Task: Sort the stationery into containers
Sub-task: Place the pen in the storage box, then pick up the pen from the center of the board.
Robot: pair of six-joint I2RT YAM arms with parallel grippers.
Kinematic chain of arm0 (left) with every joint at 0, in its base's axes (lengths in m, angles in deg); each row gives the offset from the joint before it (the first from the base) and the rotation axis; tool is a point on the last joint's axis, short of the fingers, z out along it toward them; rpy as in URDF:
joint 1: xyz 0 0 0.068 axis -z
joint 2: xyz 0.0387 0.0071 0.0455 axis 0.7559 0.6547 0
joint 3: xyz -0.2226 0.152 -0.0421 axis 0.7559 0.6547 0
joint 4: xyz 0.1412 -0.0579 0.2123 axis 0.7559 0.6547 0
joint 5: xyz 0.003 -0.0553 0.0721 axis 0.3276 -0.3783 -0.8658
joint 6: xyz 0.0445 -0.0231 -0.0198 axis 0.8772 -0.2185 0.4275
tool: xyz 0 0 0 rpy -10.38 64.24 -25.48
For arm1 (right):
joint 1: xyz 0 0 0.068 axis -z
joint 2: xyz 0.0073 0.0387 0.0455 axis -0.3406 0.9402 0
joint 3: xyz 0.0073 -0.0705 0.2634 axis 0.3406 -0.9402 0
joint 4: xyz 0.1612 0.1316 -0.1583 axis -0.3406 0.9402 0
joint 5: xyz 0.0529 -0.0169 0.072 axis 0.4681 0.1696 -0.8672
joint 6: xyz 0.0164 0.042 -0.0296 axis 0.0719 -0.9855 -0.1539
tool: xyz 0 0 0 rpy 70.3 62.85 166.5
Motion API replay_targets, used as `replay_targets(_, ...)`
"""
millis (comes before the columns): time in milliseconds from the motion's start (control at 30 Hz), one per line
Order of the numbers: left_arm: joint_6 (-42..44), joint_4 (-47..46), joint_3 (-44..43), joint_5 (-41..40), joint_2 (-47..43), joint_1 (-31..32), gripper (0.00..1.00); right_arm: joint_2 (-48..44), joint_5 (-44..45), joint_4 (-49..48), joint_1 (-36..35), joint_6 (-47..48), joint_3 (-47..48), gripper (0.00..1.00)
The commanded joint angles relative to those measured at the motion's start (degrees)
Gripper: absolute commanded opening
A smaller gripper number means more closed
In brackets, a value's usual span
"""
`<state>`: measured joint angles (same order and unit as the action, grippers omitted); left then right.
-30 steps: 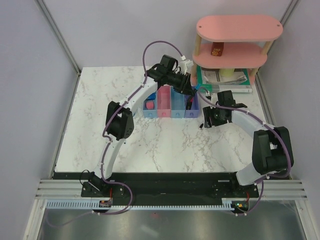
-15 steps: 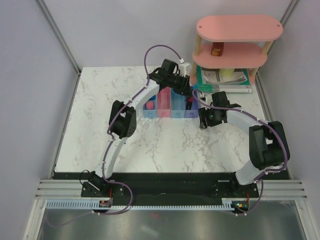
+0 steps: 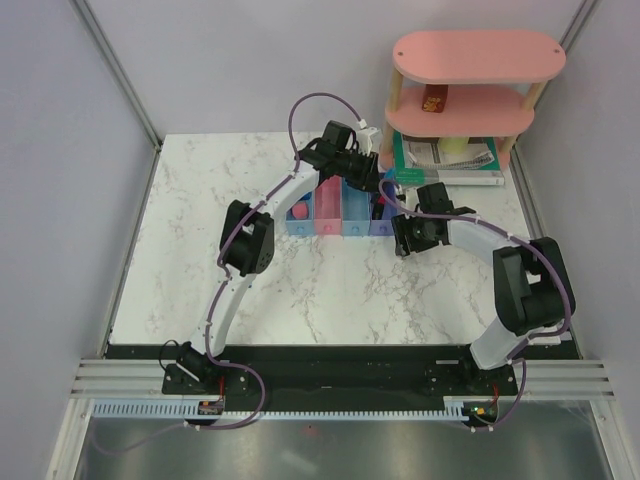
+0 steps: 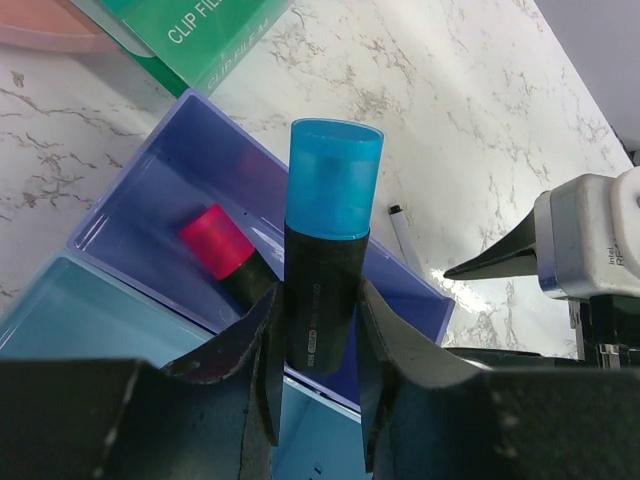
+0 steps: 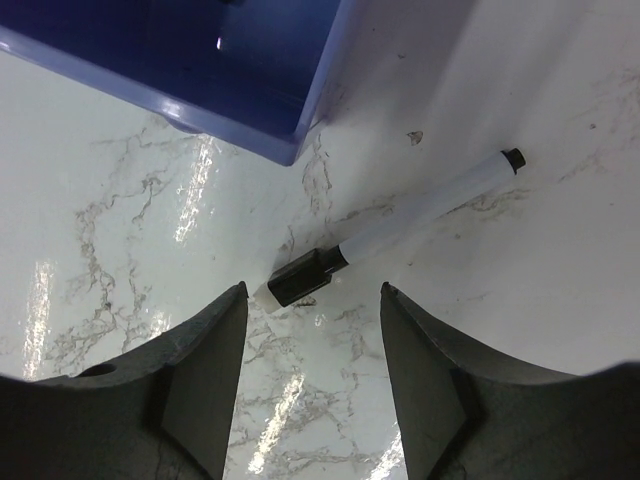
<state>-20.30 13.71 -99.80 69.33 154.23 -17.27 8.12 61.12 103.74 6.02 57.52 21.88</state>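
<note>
The black highlighter is above the open purple-blue bin between the bin's long sides and would land inside, so it is time to open my left gripper now.
My left gripper (image 4: 318,340) is shut on a black highlighter with a blue end (image 4: 325,250) and holds it upright over the purple-blue bin (image 4: 140,195). A pink-ended highlighter (image 4: 225,255) lies in that bin. In the top view the left gripper (image 3: 372,180) is over the right end of the row of bins (image 3: 328,222). A pink eraser (image 3: 298,211) lies in the leftmost bin. My right gripper (image 5: 312,300) is open and empty, low over a thin white pen with a black cap (image 5: 400,232) on the table beside the purple-blue bin (image 5: 200,70).
The pink oval two-tier shelf (image 3: 470,60) stands at the back right with a small red box (image 3: 433,100) on its lower tier. The green-edged book (image 3: 445,155) lies under it, just behind the bins. The right gripper (image 3: 402,240) is close to the bins' right end.
My right gripper has moved left toward the bins' right end, over the pen. The left arm has shifted slightly, still holding the blue-ended highlighter over the bins.
</note>
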Motion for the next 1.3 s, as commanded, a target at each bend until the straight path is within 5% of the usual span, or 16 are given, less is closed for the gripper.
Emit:
replay_targets(0,-0.52,-1.84,-1.69,0.76,1.11,-0.55,0.23,1.32,0.94,-2.53,-0.35,-0.65,1.43,0.63)
replay_targets(133,-0.52,-1.93,-1.6,1.2,1.28,-0.63,0.29,2.2,1.38,-3.06,-0.52,-0.65,1.6,0.62)
replay_targets(267,-0.52,-1.93,-1.51,1.73,1.29,-0.72,0.45,2.82,1.47,-3.5,-0.44,-0.74,1.6,0.62)
replay_targets(433,-0.69,-2.02,-1.43,2.17,1.37,-0.9,0.49,3.17,1.91,-4.12,-0.52,-0.83,1.43,0.61)
replay_targets(967,-2.54,-3.78,-0.9,5.16,-6.7,-3.79,0.51,3.7,2.44,-5.35,-0.61,-1.18,0.72,0.59)
replay_targets(1267,7.98,0.85,14.21,3.49,-25.6,-9.85,0.52,4.49,2.52,-5.52,-0.61,-1.36,0.11,0.41)
